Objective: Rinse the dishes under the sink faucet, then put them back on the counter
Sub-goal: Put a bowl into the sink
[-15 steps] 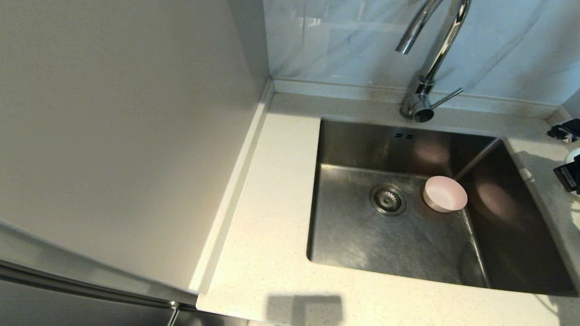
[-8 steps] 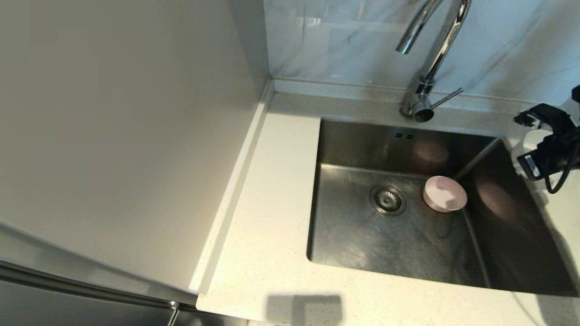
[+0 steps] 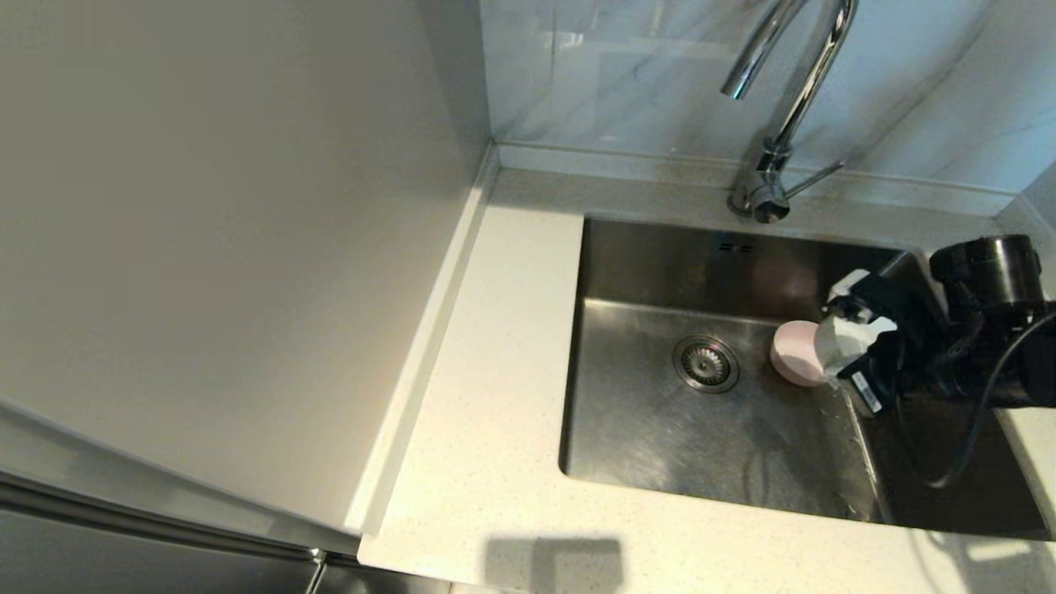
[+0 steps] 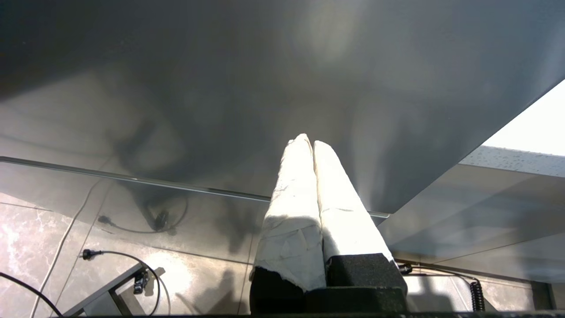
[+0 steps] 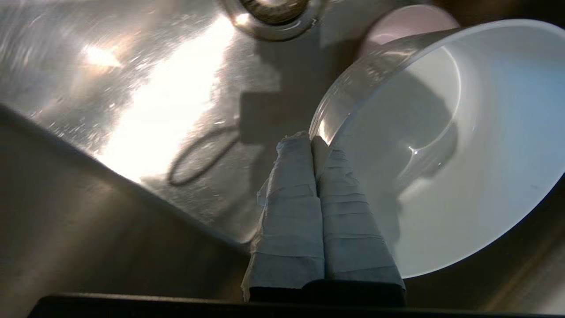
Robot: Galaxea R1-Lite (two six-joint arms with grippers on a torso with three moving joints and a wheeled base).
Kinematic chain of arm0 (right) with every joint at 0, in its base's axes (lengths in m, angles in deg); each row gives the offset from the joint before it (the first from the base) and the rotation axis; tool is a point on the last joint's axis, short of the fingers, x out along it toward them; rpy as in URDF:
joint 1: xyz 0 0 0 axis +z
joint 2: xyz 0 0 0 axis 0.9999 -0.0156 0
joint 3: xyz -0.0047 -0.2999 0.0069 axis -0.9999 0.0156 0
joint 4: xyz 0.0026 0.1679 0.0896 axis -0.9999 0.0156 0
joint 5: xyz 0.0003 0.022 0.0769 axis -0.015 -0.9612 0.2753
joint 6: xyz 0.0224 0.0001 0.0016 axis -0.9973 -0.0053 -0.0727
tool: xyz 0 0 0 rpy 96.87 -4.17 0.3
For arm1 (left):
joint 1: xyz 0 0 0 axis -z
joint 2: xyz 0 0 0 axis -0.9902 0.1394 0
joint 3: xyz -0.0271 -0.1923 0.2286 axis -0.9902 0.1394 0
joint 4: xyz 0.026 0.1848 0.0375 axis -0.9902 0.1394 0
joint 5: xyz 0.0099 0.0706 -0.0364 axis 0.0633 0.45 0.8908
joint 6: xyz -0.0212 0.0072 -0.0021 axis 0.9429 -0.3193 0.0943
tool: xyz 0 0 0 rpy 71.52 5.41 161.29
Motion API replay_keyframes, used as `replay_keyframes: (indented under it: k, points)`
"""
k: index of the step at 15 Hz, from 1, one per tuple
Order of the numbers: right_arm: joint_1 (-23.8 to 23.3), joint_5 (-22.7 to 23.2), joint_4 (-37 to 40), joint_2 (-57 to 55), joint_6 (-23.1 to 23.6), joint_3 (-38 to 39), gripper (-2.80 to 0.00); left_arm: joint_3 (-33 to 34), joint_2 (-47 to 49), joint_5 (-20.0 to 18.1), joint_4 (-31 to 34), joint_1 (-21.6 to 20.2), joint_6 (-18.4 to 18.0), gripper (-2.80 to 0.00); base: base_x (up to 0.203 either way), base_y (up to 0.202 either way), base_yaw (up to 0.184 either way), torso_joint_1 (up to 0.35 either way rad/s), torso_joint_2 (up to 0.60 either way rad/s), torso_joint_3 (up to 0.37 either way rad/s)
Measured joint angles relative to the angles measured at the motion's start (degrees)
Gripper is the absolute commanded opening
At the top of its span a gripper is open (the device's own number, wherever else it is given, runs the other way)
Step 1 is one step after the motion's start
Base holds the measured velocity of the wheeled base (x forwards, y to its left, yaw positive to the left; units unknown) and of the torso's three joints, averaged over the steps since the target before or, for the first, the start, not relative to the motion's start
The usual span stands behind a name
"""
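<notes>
My right gripper needs to lower the white bowl about 15 cm and move it about 5 cm across, clear of the pink bowl, onto the open bottom of the sink before it lets go, because the white bowl still overlaps the edge of the pink bowl.
The pale pink bowl (image 3: 792, 356) (image 5: 406, 22) rests on the floor of the steel sink (image 3: 643, 429), just right of the drain strainer (image 3: 706, 363). My right gripper (image 5: 311, 139) is shut on the rim of the white bowl (image 5: 441, 145) (image 3: 846, 340), which hangs tilted well above the sink floor, over the edge of the pink one. The chrome faucet (image 3: 784, 107) stands behind the sink, and no water is visible at its spout. The off-white counter (image 3: 495, 346) surrounds the basin. My left gripper (image 4: 307, 140) is parked off to the left of the counter, shut and empty. The third bowl is out of view.
A tall pale panel (image 3: 206, 247) walls off the counter's left side. Marble-look tiles (image 3: 643, 74) back the faucet, whose side lever (image 3: 813, 177) points right. The right arm's black cable (image 3: 957, 445) loops over the sink's right part.
My right arm came in from the counter at the right edge and moved over the sink with the white bowl, ending above the edge of the pink bowl. The pink bowl stayed put.
</notes>
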Motion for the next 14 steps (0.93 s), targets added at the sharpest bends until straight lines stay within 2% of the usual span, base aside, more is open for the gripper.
replay_keyframes:
  k: [3, 6, 14]
  points:
    - [1.46, -1.48, -6.56, -2.94, -0.01, 7.39, -2.8, 0.0, 0.0, 0.0, -0.01, 0.0, 0.02, -2.8, 0.0, 0.0, 0.0, 0.0, 0.0, 0.0]
    - [1.57, -1.85, -10.82, -7.13, 0.0, 10.25, -2.8, 0.0, 0.0, 0.02, 0.02, 0.0, 0.0, -2.8, 0.0, 0.0, 0.0, 0.0, 0.0, 0.0]
    - [1.5, -3.64, -18.82, -19.16, -0.01, 9.48, -2.8, 0.0, 0.0, 0.0, 0.01, 0.0, -0.02, -2.8, 0.0, 0.0, 0.0, 0.0, 0.0, 0.0]
